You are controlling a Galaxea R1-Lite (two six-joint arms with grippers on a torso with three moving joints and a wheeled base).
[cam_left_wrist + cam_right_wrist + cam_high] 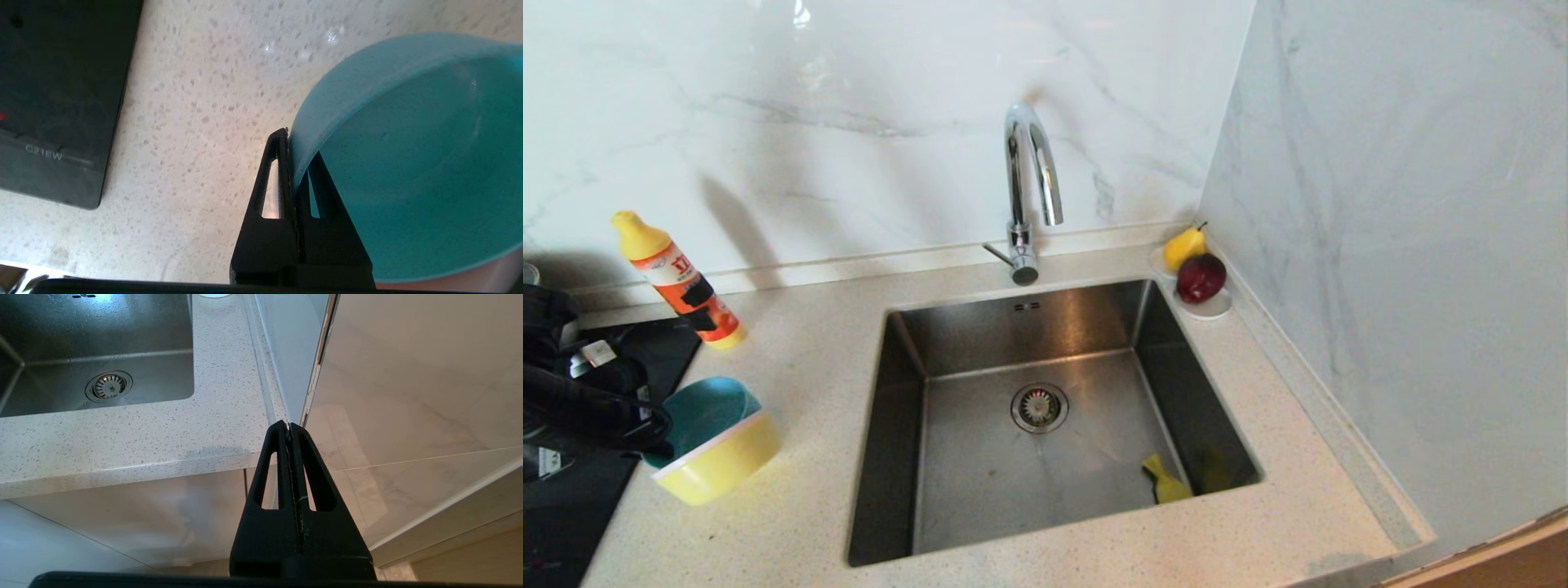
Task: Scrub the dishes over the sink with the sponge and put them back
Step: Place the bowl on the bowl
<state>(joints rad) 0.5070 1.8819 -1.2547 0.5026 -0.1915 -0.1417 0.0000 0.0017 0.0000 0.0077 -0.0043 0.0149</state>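
The left gripper should stay closed on the blue bowl (707,412) and move it about 5 cm across, into the yellow bowl, before letting go, because the blue bowl is tilted up past the yellow bowl's rim toward the back.
My left gripper (658,433) (295,147) is shut on the rim of the light blue bowl (707,412) (408,163), with one finger outside the wall and one inside. The blue bowl is tilted and sits in the stack on the counter left of the sink. Under it is the yellow bowl (723,469), with a pale rim (715,447) showing between the two. The sponge (1168,483) lies in the sink (980,482) (122,343) at its near right corner. My right gripper (289,426) hangs shut and empty above the counter's front edge, to the right of the sink.
An orange detergent bottle with a yellow cap (678,282) stands behind the bowls. A black cooktop (572,506) (53,102) lies at the far left. The chrome faucet (1031,184) rises behind the sink. A saucer with a pear and an apple (1196,273) sits in the back right corner.
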